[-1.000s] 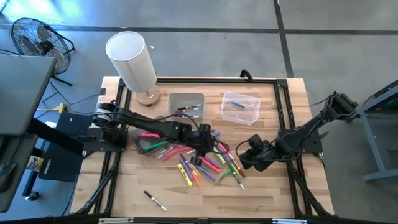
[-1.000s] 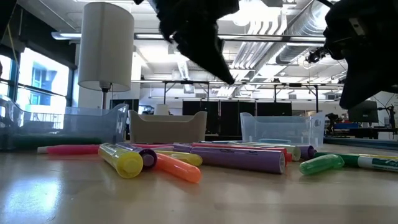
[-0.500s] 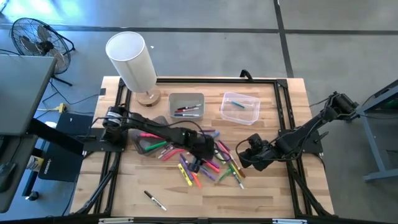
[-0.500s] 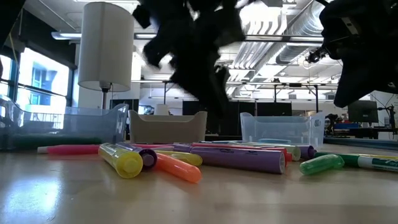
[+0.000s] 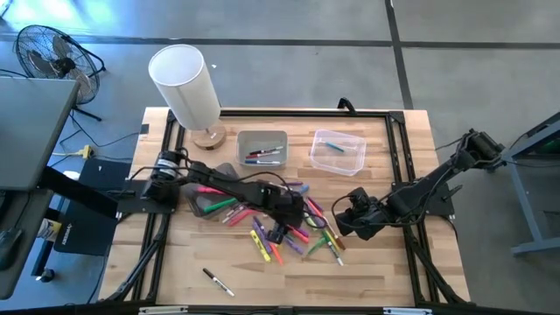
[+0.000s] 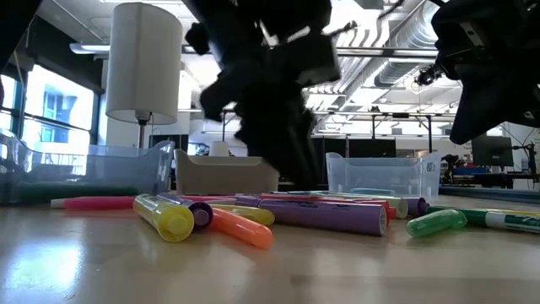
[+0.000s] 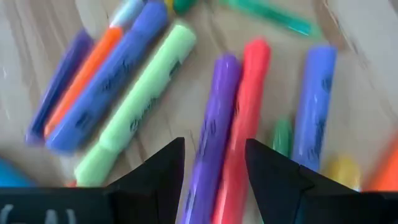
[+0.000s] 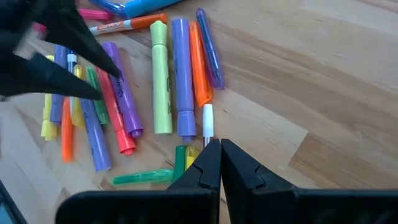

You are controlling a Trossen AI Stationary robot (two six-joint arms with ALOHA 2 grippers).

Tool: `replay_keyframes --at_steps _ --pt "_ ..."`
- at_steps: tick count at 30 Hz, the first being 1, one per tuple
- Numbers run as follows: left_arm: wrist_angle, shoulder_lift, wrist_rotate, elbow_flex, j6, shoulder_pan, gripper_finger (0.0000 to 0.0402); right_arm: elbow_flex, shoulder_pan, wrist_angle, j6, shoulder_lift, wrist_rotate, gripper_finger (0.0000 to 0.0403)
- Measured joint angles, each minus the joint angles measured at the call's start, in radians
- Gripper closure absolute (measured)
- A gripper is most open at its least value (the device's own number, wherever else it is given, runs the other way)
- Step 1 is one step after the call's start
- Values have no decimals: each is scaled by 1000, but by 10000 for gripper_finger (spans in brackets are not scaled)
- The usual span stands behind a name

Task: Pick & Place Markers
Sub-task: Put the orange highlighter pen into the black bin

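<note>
My left gripper will grab the red marker by its body [image 7: 239, 158], then it goes into the dark grey bin.
Several coloured markers [image 5: 293, 232] lie in a loose pile on the wooden table's middle. My left gripper [image 5: 280, 231] is low over the pile, slanting down, and open. In the left wrist view its fingers [image 7: 165, 171] stand on either side of a purple marker [image 7: 214, 134] and a red marker [image 7: 244, 124], which lie flat side by side. My right gripper [image 5: 346, 219] hangs shut to the right of the pile, above the table, with nothing in it [image 8: 214, 158]. My left gripper comes at the purple marker [image 7: 211, 155] and the red marker [image 7: 239, 155] from above, slanting down, one finger on each outer side of the pair. I cannot tell whether the fingers touch them. Both markers lie flat on the table.
At the back stand a grey bin [image 5: 262, 147] with a few markers and a clear bin [image 5: 338, 150] with a blue one. Another clear bin [image 5: 208, 203] of markers sits under my left arm. A lamp [image 5: 185, 83] stands back left. A black marker [image 5: 219, 282] lies alone near the front edge.
My left gripper has come down onto the marker pile and a little toward the table's near edge, tipping more steeply downward. The markers lie as before. My right arm has kept still.
</note>
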Motion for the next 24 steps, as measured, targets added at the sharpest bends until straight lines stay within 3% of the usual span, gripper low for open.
replay_keyframes --at_steps 24 --pt "14 3 -43 -5 5 27 236 0 -13 -4 -4 0 -3 403"
